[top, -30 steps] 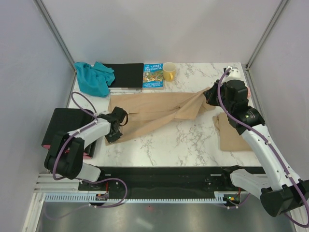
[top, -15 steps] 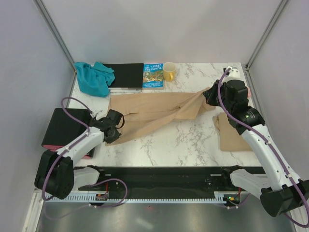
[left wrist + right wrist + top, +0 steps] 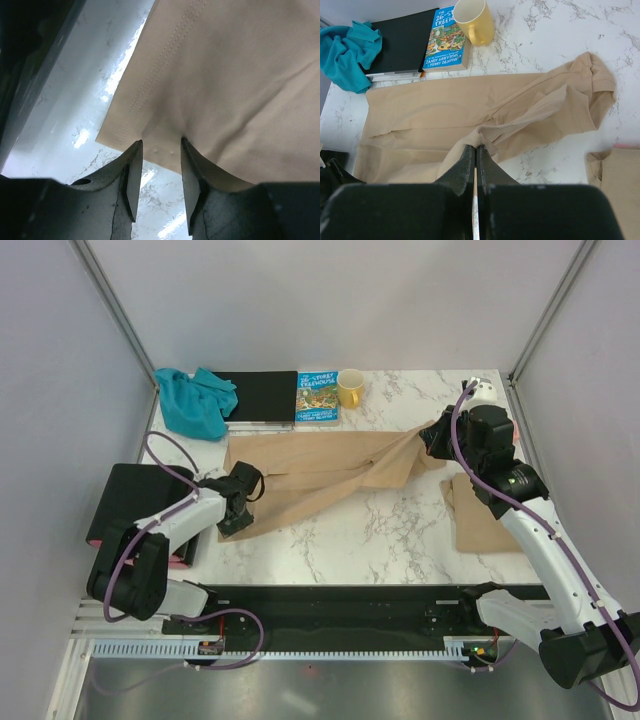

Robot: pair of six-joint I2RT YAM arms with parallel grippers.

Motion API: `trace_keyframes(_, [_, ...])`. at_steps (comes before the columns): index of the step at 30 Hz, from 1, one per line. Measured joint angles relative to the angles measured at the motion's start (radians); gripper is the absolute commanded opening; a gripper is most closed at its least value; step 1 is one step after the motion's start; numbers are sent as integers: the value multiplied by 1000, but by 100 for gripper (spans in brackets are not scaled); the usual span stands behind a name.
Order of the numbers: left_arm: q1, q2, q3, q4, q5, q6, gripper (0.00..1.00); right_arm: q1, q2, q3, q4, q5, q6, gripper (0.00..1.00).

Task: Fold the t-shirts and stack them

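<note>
I should next use my left gripper to grab the tan t-shirt's near corner by the stitched hem. Then it folds that edge over the shirt.
A tan t-shirt lies stretched in wrinkles across the middle of the marble table. My left gripper is at its near left corner. In the left wrist view the jaws stand open, and the stitched hem of the shirt lies just past the fingertips. My right gripper is at the shirt's right end, shut on a pinched fold of the cloth. A second tan t-shirt lies folded at the right edge. A teal garment is bunched at the back left.
Along the back edge stand a black board, a picture book and a yellow mug. Black books lie stacked on the table's left side. Grey walls close in left, right and back.
My left gripper has opened and let go of the shirt's hem corner, which now rests on the table. The left arm shifted a little and came back. The right arm has stayed still.
</note>
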Motion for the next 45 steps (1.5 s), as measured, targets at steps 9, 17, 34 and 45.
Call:
trace_keyframes(9, [0, 72, 31, 1, 6, 14, 45, 0, 0, 0, 0, 0, 0, 0])
trace_keyframes(17, [0, 126, 77, -3, 12, 56, 44, -1, 0, 0, 0, 0, 0, 0])
trace_keyframes(34, [-3, 135, 81, 42, 41, 79, 2, -8, 0, 0, 0, -4, 0, 0])
trace_keyframes(45, [-3, 39, -2, 109, 54, 101, 2, -11, 0, 0, 0, -8, 2, 0])
